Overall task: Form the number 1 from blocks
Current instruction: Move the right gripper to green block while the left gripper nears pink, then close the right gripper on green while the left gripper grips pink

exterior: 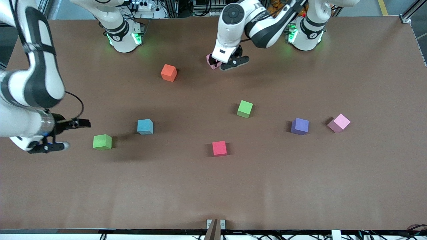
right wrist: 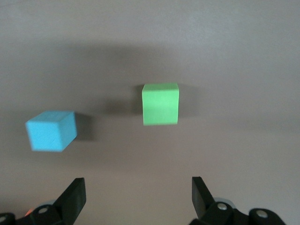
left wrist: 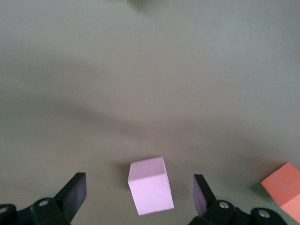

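Observation:
The green block beside the light blue block (exterior: 145, 126) (right wrist: 50, 130) should help form the number 1, so my right gripper should grab it by its opposite sides next.
My left gripper (exterior: 223, 63) (left wrist: 139, 197) hangs open, low over a pink block (exterior: 212, 61) (left wrist: 150, 185). That block lies in the gap just ahead of the fingertips, touching neither. An orange block (exterior: 168, 72) (left wrist: 283, 185) sits beside it toward the right arm's end. My right gripper (exterior: 74, 134) (right wrist: 138, 197) is open and empty over bare table, beside a green block (exterior: 102, 142) (right wrist: 160, 103) and a light blue block (exterior: 145, 126) (right wrist: 50, 130). Scattered apart on the table are a second green block (exterior: 245, 109), a red block (exterior: 219, 148), a purple block (exterior: 299, 126) and a second pink block (exterior: 339, 123).
The brown table (exterior: 213, 186) carries only the blocks. Both arm bases (exterior: 124, 35) (exterior: 305, 33) stand along the edge farthest from the front camera. A small bracket (exterior: 216, 224) sits at the nearest edge.

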### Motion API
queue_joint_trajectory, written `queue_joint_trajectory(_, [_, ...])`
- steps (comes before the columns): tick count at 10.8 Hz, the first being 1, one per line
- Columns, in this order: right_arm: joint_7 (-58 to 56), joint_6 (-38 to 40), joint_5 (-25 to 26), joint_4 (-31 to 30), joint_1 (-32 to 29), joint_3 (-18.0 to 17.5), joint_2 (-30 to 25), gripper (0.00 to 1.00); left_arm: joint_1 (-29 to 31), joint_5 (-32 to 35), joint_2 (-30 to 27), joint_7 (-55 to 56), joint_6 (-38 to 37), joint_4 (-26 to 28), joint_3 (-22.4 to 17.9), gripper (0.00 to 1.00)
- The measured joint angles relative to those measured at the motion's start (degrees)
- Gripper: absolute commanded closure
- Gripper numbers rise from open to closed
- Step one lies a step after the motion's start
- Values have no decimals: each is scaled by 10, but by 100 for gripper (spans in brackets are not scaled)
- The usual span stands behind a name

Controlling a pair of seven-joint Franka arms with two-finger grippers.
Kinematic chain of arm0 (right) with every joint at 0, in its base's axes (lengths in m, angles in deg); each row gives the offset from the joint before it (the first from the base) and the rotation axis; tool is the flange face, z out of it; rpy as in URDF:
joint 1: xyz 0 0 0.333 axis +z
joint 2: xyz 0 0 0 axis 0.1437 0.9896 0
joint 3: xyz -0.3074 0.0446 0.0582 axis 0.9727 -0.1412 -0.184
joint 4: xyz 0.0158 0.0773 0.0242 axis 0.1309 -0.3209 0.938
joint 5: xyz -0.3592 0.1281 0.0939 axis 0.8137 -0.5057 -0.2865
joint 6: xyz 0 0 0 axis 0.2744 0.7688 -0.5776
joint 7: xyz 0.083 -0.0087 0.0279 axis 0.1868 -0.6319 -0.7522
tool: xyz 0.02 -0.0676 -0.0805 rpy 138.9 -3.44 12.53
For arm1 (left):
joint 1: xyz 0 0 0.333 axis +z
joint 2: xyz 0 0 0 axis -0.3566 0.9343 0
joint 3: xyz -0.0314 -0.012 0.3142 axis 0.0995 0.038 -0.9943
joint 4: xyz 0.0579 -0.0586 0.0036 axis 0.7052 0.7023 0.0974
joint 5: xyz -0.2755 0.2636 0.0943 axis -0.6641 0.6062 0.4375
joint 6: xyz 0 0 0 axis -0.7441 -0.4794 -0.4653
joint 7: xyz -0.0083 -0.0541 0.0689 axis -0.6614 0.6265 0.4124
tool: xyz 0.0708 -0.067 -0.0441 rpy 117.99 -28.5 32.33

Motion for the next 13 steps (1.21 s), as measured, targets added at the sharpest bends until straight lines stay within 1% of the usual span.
queue_joint_trajectory(1, [-1, -55, 0, -35, 0, 0, 8, 0, -19, 0, 20, 30, 15, 2, 1, 0])
queue_joint_trajectory(2, [-2, -86, 1, -56, 0, 0, 16, 0, -34, 2, 39, 45, 27, 2, 1, 0])
queue_joint_trajectory(3, [-3, -104, 1, -64, 0, 0, 24, 0, -42, 6, 53, 50, 34, 3, 1, 0])
queue_joint_trajectory(6, [-4, -150, 7, -66, 0, 0, 50, 0, -47, 8, 76, 50, 55, 5, 0, 0])
queue_joint_trajectory(9, [-5, -204, 16, -67, -1, 0, 92, 0, -62, 8, 95, 50, 77, 6, 0, 0])
queue_joint_trajectory(13, [-5, -221, 25, -67, -3, 1, 115, 0, -72, 8, 118, 50, 89, 7, -1, 0])
